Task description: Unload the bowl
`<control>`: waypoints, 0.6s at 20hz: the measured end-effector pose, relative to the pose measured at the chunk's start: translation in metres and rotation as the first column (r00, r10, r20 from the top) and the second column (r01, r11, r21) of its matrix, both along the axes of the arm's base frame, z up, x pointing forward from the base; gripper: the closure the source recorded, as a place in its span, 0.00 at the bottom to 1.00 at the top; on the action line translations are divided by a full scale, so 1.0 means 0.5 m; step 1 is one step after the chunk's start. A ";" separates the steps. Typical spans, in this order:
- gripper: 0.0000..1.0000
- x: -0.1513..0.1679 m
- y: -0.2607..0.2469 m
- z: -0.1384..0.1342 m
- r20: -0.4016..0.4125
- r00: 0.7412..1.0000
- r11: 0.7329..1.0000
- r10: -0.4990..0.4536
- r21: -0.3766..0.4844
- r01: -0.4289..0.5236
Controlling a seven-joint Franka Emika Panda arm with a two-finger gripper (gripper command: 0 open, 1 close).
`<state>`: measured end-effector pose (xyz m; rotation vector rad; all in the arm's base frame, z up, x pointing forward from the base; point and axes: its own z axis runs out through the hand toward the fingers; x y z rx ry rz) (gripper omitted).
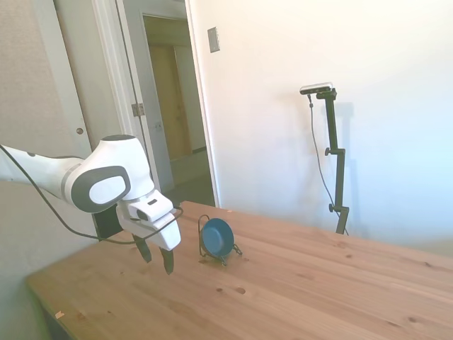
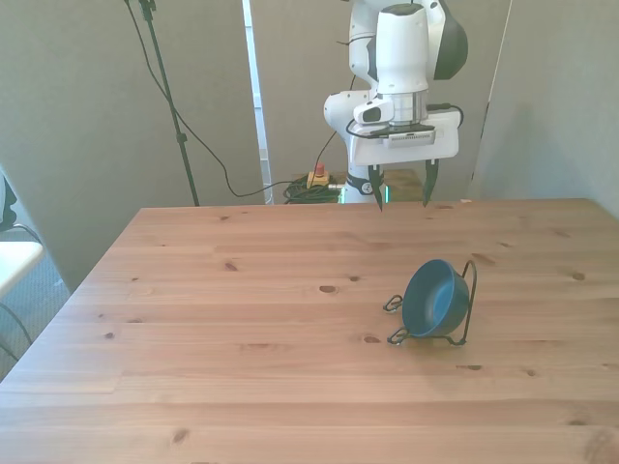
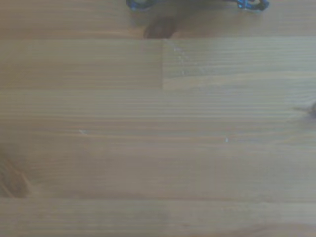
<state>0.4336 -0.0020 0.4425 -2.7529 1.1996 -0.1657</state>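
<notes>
The wire stand cradles the bowl's back and lower edge, so I should next pinch the bowl by its exposed upper rim point(image 1: 216, 219).
A small dark teal-blue bowl point(image 1: 216, 236) point(image 2: 434, 298) leans on its edge in a thin black wire stand point(image 2: 468, 302) on the wooden table point(image 2: 242, 358), toward the front view's right. My gripper point(image 1: 156, 256) point(image 2: 403, 186) hangs open above the table's far edge, well short of the bowl, with nothing between its fingers. The wrist view shows blurred wood planks point(image 3: 158, 128) and a bit of the wire stand at the top edge.
An open doorway point(image 1: 173, 113) lies beyond the table in the side view. A black tripod leg with a cable point(image 2: 169, 97) stands behind the table at the front view's left. A white object point(image 2: 14, 261) sits off the table's left side.
</notes>
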 end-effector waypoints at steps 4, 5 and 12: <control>0.00 0.021 0.001 0.008 0.018 1.000 0.999 0.025 0.042 -0.025; 0.00 0.026 0.000 0.010 0.024 0.999 0.998 0.032 0.049 -0.033; 0.00 0.074 0.001 0.013 0.061 0.994 0.989 0.086 0.115 -0.092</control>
